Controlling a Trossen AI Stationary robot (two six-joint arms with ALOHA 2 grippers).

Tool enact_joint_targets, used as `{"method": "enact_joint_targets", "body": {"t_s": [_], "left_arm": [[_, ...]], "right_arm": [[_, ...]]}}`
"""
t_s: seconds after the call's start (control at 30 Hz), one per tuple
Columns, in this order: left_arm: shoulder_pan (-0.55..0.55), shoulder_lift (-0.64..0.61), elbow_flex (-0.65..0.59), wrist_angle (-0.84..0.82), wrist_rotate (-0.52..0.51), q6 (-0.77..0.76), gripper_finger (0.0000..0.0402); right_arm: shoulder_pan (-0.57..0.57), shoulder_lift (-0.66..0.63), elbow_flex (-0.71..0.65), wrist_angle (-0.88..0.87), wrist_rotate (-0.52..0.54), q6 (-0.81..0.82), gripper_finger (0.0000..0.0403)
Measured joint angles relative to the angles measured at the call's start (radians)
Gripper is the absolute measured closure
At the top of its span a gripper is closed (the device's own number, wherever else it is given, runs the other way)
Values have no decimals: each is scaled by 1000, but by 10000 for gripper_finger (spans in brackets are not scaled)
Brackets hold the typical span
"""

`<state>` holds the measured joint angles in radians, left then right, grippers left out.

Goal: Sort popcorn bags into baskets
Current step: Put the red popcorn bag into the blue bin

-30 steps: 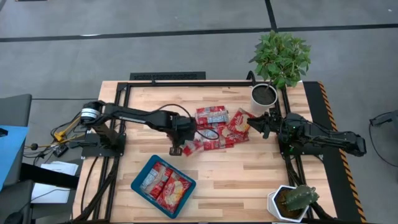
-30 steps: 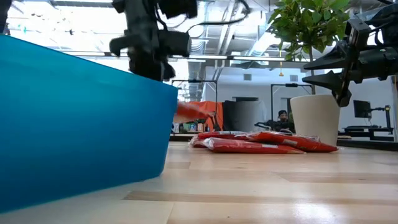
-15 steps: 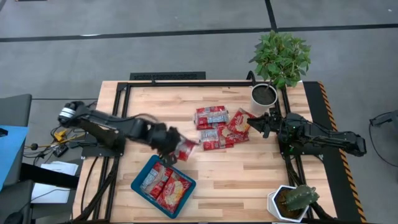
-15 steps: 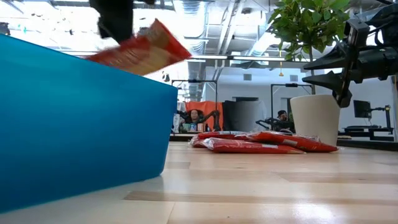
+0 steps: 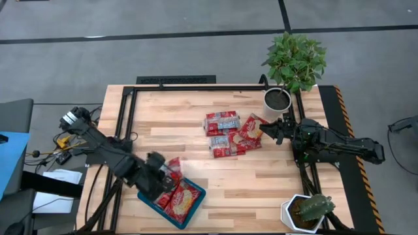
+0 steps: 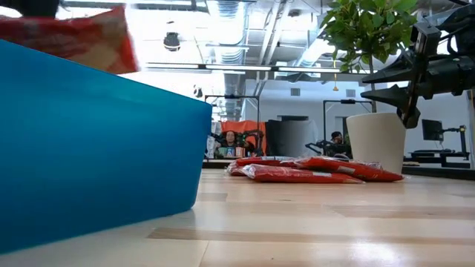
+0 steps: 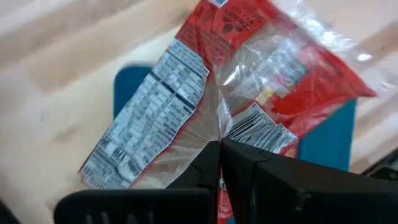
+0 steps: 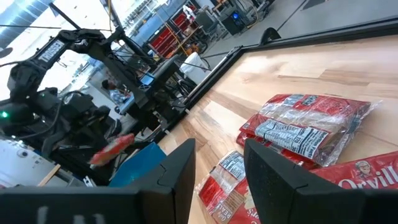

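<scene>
The red popcorn bag has its label end [image 7: 115, 155] past the tray's rim [image 7: 129, 70], so my left gripper should first lower the bag about 7 cm into the tray, then release it.
My left gripper [image 5: 159, 176] is shut on a red popcorn bag [image 5: 174, 168] above the far left part of the teal-blue tray [image 5: 146, 194]. In the low view this bag [image 6: 78, 37] shows above the tray's wall [image 6: 96, 148]. Other bags [image 5: 181, 198] lie flat inside the tray. Several more bags [image 5: 228, 134] lie in a loose pile on the table's middle. My right gripper [image 5: 268, 126] is open and waits in the air at the pile's right side, touching nothing. My left gripper pinches the bag between its two fingers at the gathered clear wrapper [image 7: 218, 133] on its printed back, near the middle of the bag. The bag [image 7: 242, 74] is lifted clear and reaches out beyond the fingertips over the tray [image 7: 127, 84].
A white pot with a leafy plant [image 5: 278, 99] stands just beyond my right gripper at the far right. A white pot with a cactus [image 5: 304, 211] stands at the near right corner. Bare wood lies between pile and tray. People sit in the room behind [image 6: 234, 139].
My left gripper has carried a bag from the pile's left end toward the table's near left, lifting it clear of the table and bringing it over the tray. The right arm has kept still.
</scene>
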<state>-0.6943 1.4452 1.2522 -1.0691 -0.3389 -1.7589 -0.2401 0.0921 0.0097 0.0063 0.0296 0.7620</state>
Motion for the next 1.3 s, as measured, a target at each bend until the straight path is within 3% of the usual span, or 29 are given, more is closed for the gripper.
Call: {"method": "enact_joint_targets", "body": {"t_s": [0.13,0.3,0.6,0.93,1.1,1.3], "left_arm": [[-73,16,0,-9,-16,-228,401],[-97,52,0,-24,-37,-406,402],[-71,180,0,36,55,-463,402],[-39,226,0,29,55,-467,400],[-32,226,0,33,60,-455,363],[-32,226,0,36,94,-453,276]], "right_arm": [[0,0,0,0,-1,-3,244],[5,-1,0,0,-5,-2,247],[4,-1,0,0,-8,-3,242],[4,-1,0,0,-11,-29,231],[4,-1,0,0,-11,-29,224],[4,-1,0,0,-11,-29,212]]}}
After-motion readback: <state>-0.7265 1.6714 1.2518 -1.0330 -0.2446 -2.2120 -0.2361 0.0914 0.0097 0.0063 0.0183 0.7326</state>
